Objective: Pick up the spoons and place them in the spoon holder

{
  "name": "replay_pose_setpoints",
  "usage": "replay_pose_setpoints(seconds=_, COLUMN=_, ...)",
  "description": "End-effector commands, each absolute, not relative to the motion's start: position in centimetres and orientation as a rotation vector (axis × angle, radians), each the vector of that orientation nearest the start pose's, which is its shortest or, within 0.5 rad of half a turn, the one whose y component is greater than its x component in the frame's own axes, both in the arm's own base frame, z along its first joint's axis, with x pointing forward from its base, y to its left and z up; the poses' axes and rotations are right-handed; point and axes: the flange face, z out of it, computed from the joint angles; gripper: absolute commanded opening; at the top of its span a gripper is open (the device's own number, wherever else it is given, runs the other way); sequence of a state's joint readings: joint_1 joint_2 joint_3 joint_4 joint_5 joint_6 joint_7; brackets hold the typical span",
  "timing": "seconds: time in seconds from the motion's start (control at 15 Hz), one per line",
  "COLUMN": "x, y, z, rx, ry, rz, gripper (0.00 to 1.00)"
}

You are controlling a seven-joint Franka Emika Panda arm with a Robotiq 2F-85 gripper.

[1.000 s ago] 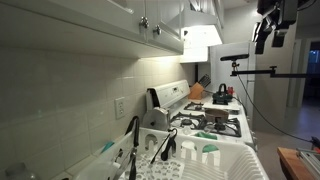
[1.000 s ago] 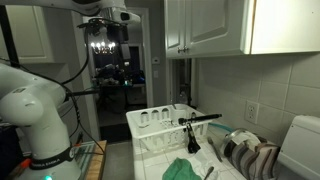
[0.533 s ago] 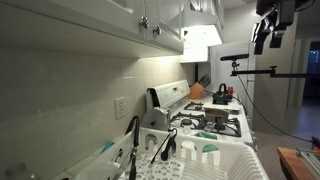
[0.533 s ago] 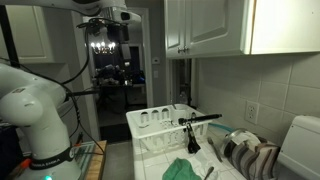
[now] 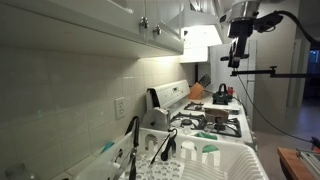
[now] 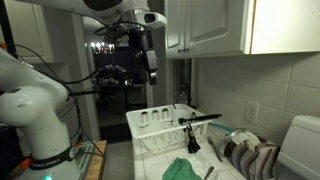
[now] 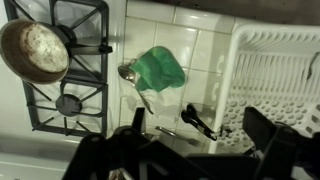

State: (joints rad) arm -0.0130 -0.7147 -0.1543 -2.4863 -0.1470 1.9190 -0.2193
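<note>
The black long-handled spoon [image 7: 198,122] goes in the spoon holder, so my gripper should grab its handle over the dish rack's edge and leave its bowl free.
A black long-handled spoon [image 7: 198,122] lies over the edge of the white dish rack [image 7: 275,70], its bowl on the tiled counter. In both exterior views it leans on the rack's rim [image 5: 165,146] [image 6: 200,118]. A second black handle [image 5: 132,138] stands up beside the rack. My gripper [image 7: 200,124] is open and empty. It hangs high above the counter [image 5: 238,45] [image 6: 150,62], over the spoon and rack edge. I can make out the spoon holder in the second exterior view: the white cup in the rack's far corner.
A green cloth [image 7: 158,68] lies on the counter with a metal spoon [image 7: 130,74] beside it. A pan [image 7: 35,50] sits on the gas stove [image 7: 60,100]. Wall cupboards [image 6: 210,25] hang above the counter. A striped towel [image 6: 250,158] lies near the rack.
The arm has swung in a little. The gripper now hangs over the counter and dish rack. The spoons have not moved.
</note>
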Motion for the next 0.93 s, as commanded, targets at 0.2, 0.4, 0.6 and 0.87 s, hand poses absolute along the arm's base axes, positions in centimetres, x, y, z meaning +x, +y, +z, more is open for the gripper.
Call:
replay_pose_setpoints(seconds=0.2, x=46.5, y=-2.7, z=46.2, rx=-3.277, ry=-0.309, rz=-0.203, gripper=1.00)
replay_pose_setpoints(seconds=0.4, x=49.4, y=0.7, z=42.0, rx=-3.298, ry=-0.339, rz=-0.123, gripper=1.00)
replay_pose_setpoints(seconds=0.6, x=51.4, y=3.4, z=39.2, rx=-3.316, ry=-0.321, rz=-0.087, gripper=1.00)
replay_pose_setpoints(seconds=0.87, x=53.9, y=5.2, z=36.5, rx=-3.335, ry=-0.266, rz=-0.032, gripper=1.00)
